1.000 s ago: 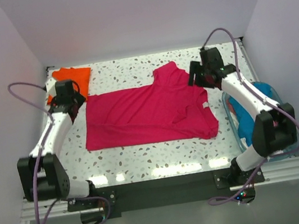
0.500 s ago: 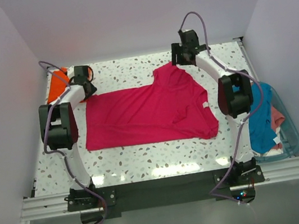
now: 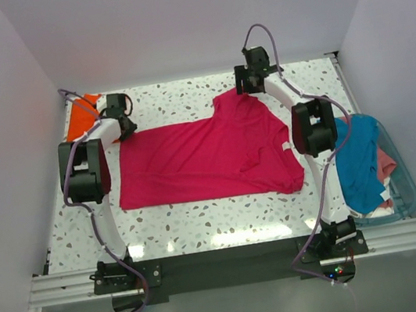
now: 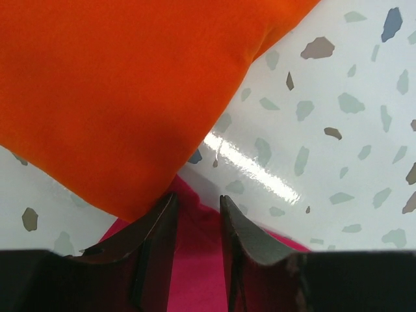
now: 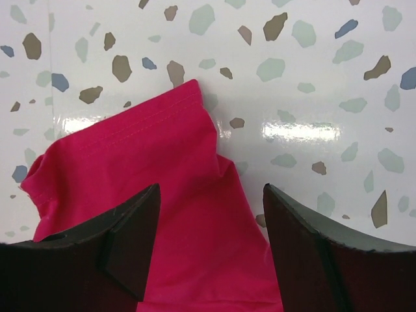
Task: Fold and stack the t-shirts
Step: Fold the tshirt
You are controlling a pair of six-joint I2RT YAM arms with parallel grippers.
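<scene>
I will next use my right gripper to fold the far sleeve's side back toward my base over the t-shirt's body, grabbing the magenta-red t-shirt point(image 3: 208, 156) by that far sleeve.
The magenta-red t-shirt point(image 3: 208, 156) lies spread flat mid-table, with one sleeve point(image 5: 143, 149) pointing to the back. My left gripper point(image 3: 126, 127) is at the shirt's back-left corner. Its jaws point(image 4: 198, 201) stand a narrow gap apart with the magenta corner point(image 4: 195, 260) between them, beside the folded orange t-shirt point(image 4: 130, 91), which lies at the back left point(image 3: 78, 119). My right gripper point(image 3: 248, 86) is part open point(image 5: 211, 192) low over the back sleeve. The teal-blue t-shirt point(image 3: 355, 160) and the salmon-pink t-shirt point(image 3: 386, 163) lie in the tub.
The clear blue-rimmed tub point(image 3: 406, 200) stands at the table's right edge. White walls close in the back and both sides. Speckled tabletop point(image 3: 175, 98) shows behind and in front of the magenta shirt.
Both arms have stretched out to the back: the left to the shirt's back-left corner, the right to the back sleeve. The shirt itself has not moved.
</scene>
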